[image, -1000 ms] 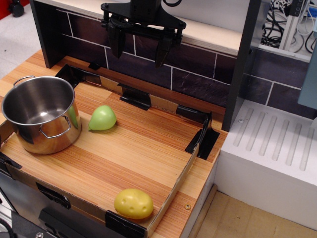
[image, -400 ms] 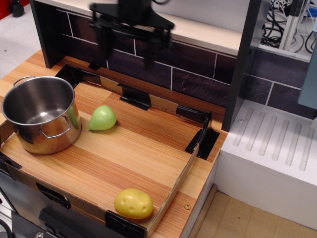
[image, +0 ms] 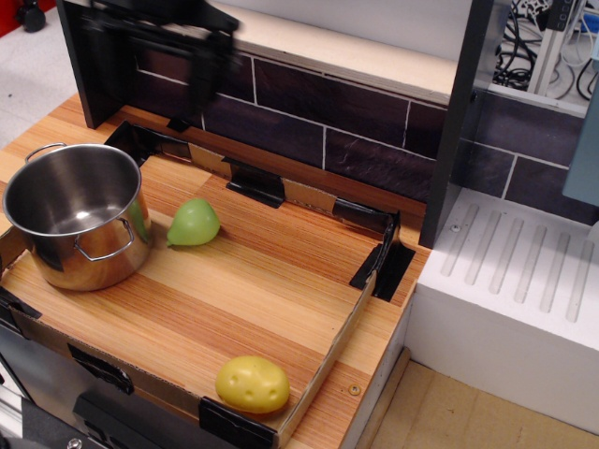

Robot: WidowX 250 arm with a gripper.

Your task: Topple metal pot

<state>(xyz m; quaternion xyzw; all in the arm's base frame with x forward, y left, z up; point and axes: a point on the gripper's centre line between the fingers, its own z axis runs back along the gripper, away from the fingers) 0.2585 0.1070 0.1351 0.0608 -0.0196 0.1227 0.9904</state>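
The gripper needs to take the metal pot by its open rim (image: 75, 146) next, opposite the front wire handle (image: 106, 249), to tip the pot over.
The metal pot (image: 75, 220) stands upright at the left of the wooden board (image: 262, 281), open side up and empty, with a wire loop handle facing front and another at its back rim. My gripper (image: 150, 75) is blurred by motion, high up at the back left in front of the dark brick wall. It is above and behind the pot and well clear of it. Its two dark fingers (image: 201, 84) hang apart, open, with nothing between them.
A green pear-like toy (image: 194, 223) lies just right of the pot. A yellow potato-like toy (image: 252, 383) lies at the board's front right corner. Cardboard edging with black clips (image: 384, 262) rims the board. A white ribbed drain rack (image: 524, 281) sits lower at the right.
My gripper has swept left along the back wall, from above the board's middle to above and behind the pot. The pot and toys have not moved.
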